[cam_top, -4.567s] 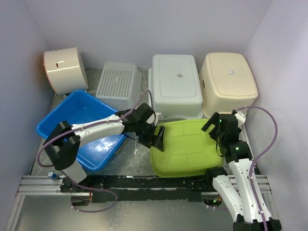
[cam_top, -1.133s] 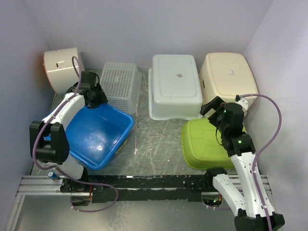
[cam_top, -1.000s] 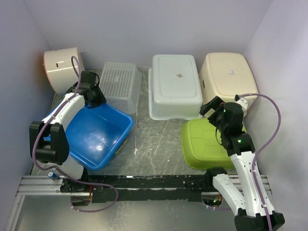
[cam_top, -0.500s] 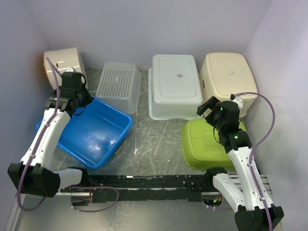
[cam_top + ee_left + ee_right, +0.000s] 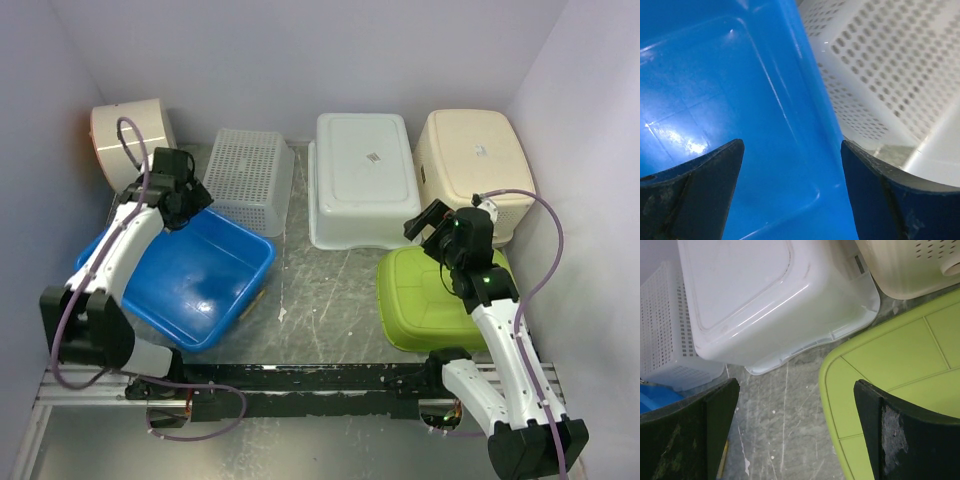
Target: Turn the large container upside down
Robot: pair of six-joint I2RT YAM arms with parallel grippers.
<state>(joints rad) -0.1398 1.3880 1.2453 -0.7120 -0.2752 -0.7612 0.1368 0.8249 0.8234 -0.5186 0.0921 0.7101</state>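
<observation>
The large container's far rim (image 5: 222, 219) (image 5: 827, 110) is beside the perforated basket. My left gripper needs to grab it next to raise that side and turn the container upside down.
The large container, a blue tub (image 5: 195, 285), sits open side up at the left of the table. My left gripper (image 5: 188, 203) hovers open over the tub's far corner, beside the perforated basket. In the left wrist view the tub's inner wall and floor (image 5: 715, 90) fill the space between the spread jaws of the left gripper (image 5: 791, 150), and its rim runs close to the right finger without being gripped. My right gripper (image 5: 425, 222) stands open and empty above the far left corner of an upturned green container (image 5: 430, 300).
Along the back wall stand a cream drum (image 5: 130, 140), an upturned white perforated basket (image 5: 248, 178), an upturned white tub (image 5: 362, 175) and an upturned cream bin (image 5: 472, 165). The basket (image 5: 880, 65) presses close to the blue tub's far side. Walls close in left and right.
The left gripper moved left from the green container to the blue tub's far corner. The right gripper drifted a little left. The blue tub and green container stayed put over the last second.
</observation>
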